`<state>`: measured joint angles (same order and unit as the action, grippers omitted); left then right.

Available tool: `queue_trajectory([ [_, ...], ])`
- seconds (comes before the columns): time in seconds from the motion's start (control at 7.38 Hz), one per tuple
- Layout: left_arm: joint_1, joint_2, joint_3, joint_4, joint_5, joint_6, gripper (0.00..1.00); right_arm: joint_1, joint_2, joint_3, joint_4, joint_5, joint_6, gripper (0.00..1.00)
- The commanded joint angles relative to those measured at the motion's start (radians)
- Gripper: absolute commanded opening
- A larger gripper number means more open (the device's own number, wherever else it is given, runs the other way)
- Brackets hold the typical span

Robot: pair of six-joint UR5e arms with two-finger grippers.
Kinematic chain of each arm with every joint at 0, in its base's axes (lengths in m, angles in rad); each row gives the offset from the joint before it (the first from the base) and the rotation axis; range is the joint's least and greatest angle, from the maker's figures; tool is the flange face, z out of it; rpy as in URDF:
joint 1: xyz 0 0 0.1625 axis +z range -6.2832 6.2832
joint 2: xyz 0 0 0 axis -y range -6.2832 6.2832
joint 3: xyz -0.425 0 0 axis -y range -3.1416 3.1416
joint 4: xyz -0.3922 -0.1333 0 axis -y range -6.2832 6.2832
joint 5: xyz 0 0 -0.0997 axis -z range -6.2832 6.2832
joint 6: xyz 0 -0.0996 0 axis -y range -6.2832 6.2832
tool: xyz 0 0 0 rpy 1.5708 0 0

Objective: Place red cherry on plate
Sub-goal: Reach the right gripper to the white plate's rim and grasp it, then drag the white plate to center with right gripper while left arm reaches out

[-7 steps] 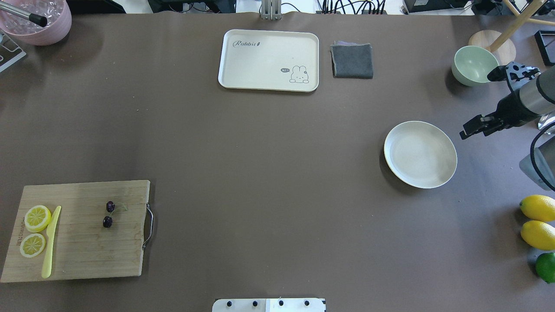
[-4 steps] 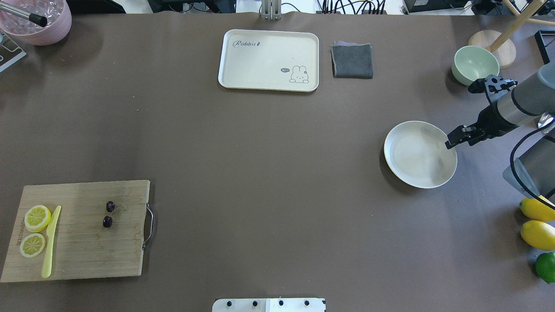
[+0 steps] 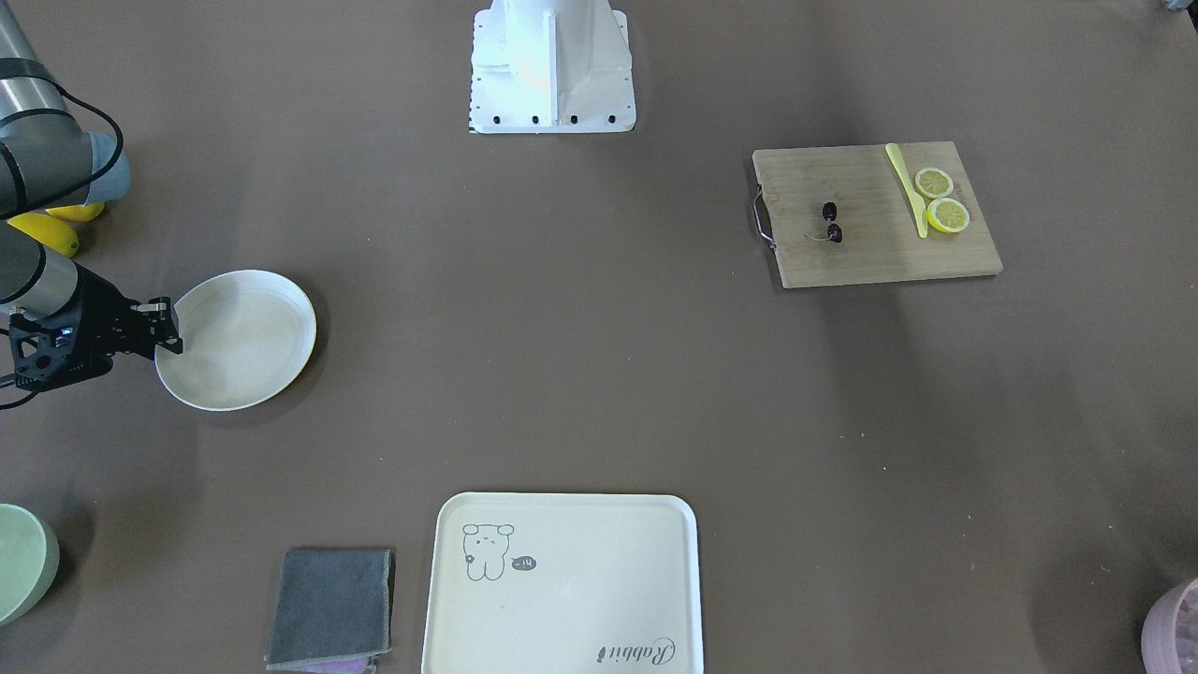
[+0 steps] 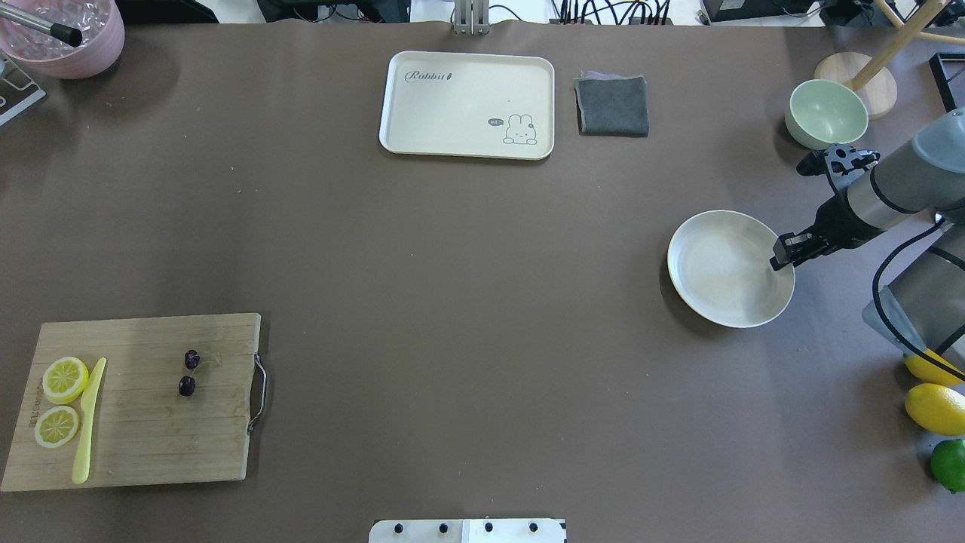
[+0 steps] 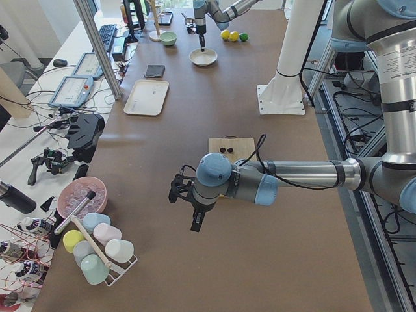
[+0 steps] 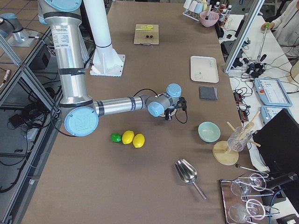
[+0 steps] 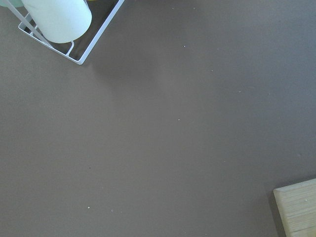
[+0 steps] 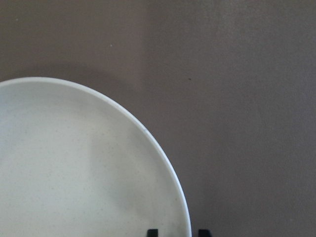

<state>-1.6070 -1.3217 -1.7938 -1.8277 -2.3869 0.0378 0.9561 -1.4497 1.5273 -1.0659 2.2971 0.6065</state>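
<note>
My right gripper grips the round cream plate by its rim (image 3: 168,380) next, to bring the plate within reach for the cherry (image 3: 831,223).
The red cherry (image 4: 188,372), a pair of tiny dark fruits on thin green stems, lies on the wooden cutting board (image 4: 151,437) at the near left, also seen as the cherry (image 3: 831,223). The round cream plate (image 4: 716,279) sits at the right. My right gripper (image 4: 780,255) hangs at the plate's right rim. In the right wrist view its fingertips (image 8: 152,232) stand open on either side of the plate (image 8: 74,173) rim. My left gripper (image 5: 195,222) shows only in the exterior left view, above bare table left of the board; I cannot tell its state.
Two lemon slices (image 4: 64,379) and a yellow knife (image 4: 88,422) share the board. A cream rabbit tray (image 4: 467,104) and grey cloth (image 4: 612,105) lie at the back, a green bowl (image 4: 825,113) behind the right gripper. Lemons (image 4: 935,407) and a lime (image 4: 948,464) sit near right.
My right gripper has moved left and down from beside the green bowl to the plate's right rim. The cherry and the plate have not moved.
</note>
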Motion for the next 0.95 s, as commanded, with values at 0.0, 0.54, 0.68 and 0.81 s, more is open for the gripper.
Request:
queue_trajectory([
  [0.0,0.001,0.009,-0.004,-0.001,-0.001,-0.001,0.98,-0.007,0.000,0.008,0.001,0.002,-0.001,0.00],
  [0.54,0.151,0.015,-0.103,-0.092,-0.002,-0.407,0.98,-0.093,0.092,0.134,0.007,0.039,0.317,0.00],
  [0.68,0.226,0.031,-0.151,-0.132,0.008,-0.541,0.98,-0.185,0.132,0.183,0.006,-0.025,0.466,0.00],
  [0.81,0.301,0.030,-0.163,-0.177,0.012,-0.658,0.98,-0.277,0.159,0.218,0.006,-0.103,0.580,0.00],
])
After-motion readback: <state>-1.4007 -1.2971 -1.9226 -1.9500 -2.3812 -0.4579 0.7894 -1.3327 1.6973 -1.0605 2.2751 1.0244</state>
